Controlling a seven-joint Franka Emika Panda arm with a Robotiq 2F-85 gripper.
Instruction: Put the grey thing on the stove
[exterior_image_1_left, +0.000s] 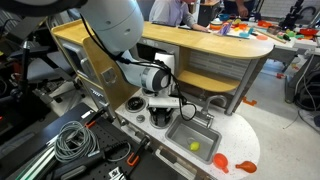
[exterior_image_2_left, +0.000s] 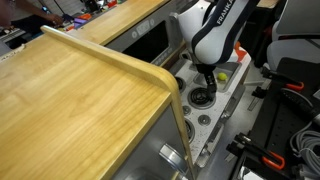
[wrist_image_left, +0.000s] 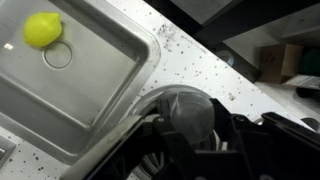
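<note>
My gripper holds the grey thing close above the burner's silver ring. It should let go, because the grey thing would end up on the burner.
The grey thing (wrist_image_left: 188, 115) is a dark rounded lump between my gripper's (wrist_image_left: 186, 135) black fingers in the wrist view. It sits right over a silver-ringed burner of the stove (wrist_image_left: 150, 105). The fingers flank it closely and look shut on it. In both exterior views the gripper (exterior_image_1_left: 163, 100) (exterior_image_2_left: 203, 85) hangs low over the white stove (exterior_image_1_left: 140, 108) (exterior_image_2_left: 207, 112), next to the sink. The lump itself is hidden by the gripper in those views.
The grey sink basin (wrist_image_left: 95, 75) (exterior_image_1_left: 207, 136) lies beside the stove, with a small yellow-green lemon (wrist_image_left: 42, 30) (exterior_image_1_left: 195, 146) (exterior_image_2_left: 224, 72) in it. A rounded red-orange piece (exterior_image_1_left: 218, 158) lies at the counter's edge. A wooden counter (exterior_image_2_left: 80, 95) rises behind, and cables (exterior_image_1_left: 70, 140) lie nearby.
</note>
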